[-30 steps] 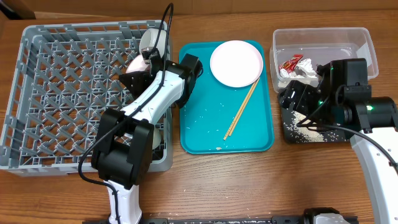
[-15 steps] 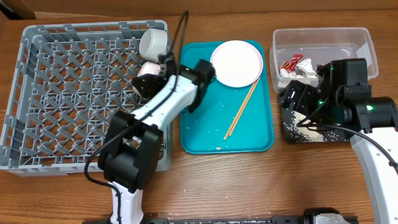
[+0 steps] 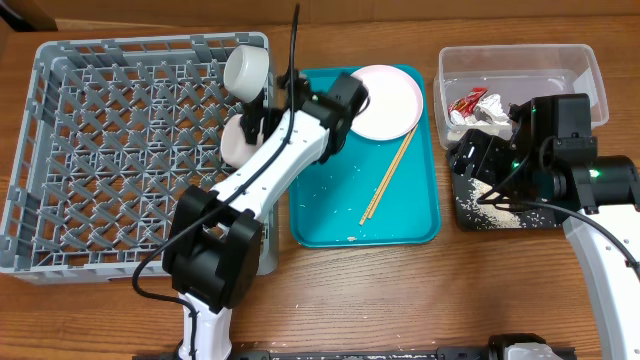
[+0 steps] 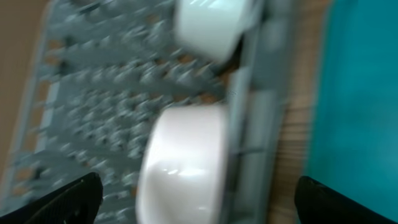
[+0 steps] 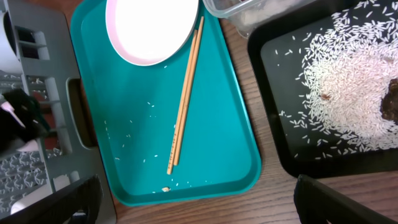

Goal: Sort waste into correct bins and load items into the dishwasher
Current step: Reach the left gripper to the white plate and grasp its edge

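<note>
My left gripper grabs the pale plate (image 3: 390,100) by its rim on the side facing the dishwasher rack next, which leaves the plate's opposite edge free to slot upright.
A white bowl (image 3: 236,142) (image 4: 180,165) lies in the grey dishwasher rack (image 3: 120,150) against its right wall, with a white cup (image 3: 248,68) (image 4: 208,25) behind it. My left gripper (image 3: 262,120) (image 4: 199,208) hovers open above the bowl and holds nothing. The pale plate (image 3: 390,100) (image 5: 152,28) and the chopsticks (image 3: 388,175) (image 5: 185,93) lie on the teal tray (image 3: 330,215). A red wrapper (image 3: 468,102) and a napkin (image 3: 492,118) sit in the clear tub (image 3: 520,65). Rice (image 5: 336,74) and brown scraps (image 5: 390,102) cover the black tray (image 5: 280,149). My right gripper (image 3: 473,162) (image 5: 199,205) is open and empty.
Stray rice grains (image 5: 149,158) dot the teal tray. My left arm's wrist (image 3: 342,98) reaches over the tray's back left corner, next to the plate. My right arm (image 3: 560,150) covers most of the black tray. Bare wooden table (image 3: 400,300) runs along the front.
My left gripper has opened and let go of the bowl, which now rests in the rack. The left arm's wrist has swung right toward the plate. The right arm has not moved.
</note>
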